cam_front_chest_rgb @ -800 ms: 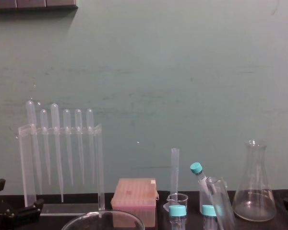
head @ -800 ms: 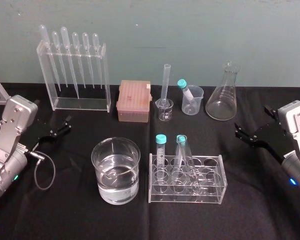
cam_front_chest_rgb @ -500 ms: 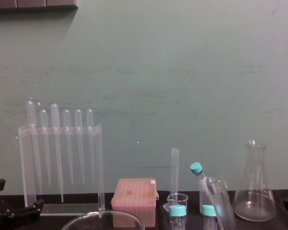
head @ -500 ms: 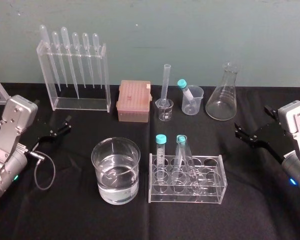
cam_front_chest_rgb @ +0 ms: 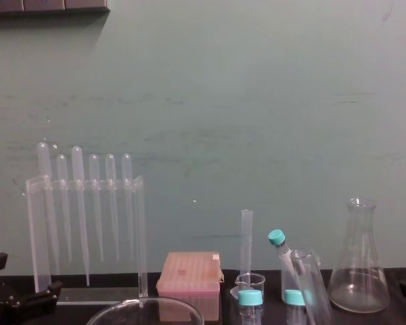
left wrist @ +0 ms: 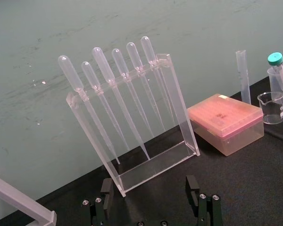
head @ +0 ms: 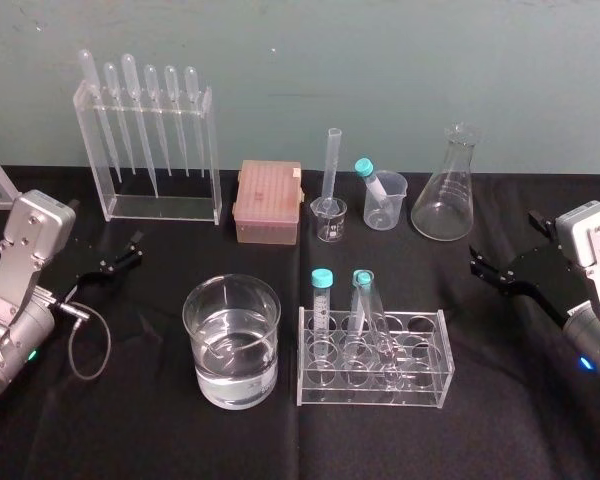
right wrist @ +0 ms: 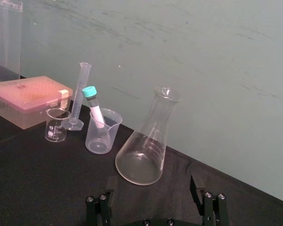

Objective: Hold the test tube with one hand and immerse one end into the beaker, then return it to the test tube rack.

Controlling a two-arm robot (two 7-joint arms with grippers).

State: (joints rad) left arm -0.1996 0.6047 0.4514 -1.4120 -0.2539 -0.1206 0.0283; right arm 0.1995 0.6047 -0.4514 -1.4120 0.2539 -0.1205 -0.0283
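I should next grab the test tube by its upper part below its opening (cam_front_chest_rgb: 308, 273) with my right gripper, because the holder and teal-capped tubes crowd its lower length.
The test tube (head: 373, 320), clear and uncapped, leans in a low clear holder (head: 372, 385) at front centre, beside two teal-capped tubes; its open mouth rises above them in the chest view (cam_front_chest_rgb: 310, 284). The beaker (head: 232, 340), wide and part-filled with clear liquid, stands just left of that holder. The pipette stand (head: 150, 150), a tall clear frame carrying several bulb-topped pipettes, stands at the back left (left wrist: 132, 122). My left gripper (head: 130, 250) rests open at the far left, empty (left wrist: 148, 188). My right gripper (head: 505, 240) hangs open at the far right, empty (right wrist: 151, 193).
Along the back stand a pink box (head: 268, 203), a small beaker (head: 329, 220), a thin graduated cylinder (head: 332, 165), a plastic cup holding a teal-capped tube (head: 384, 200) and a conical flask (head: 445, 190). Black cloth (head: 130, 420) covers the table.
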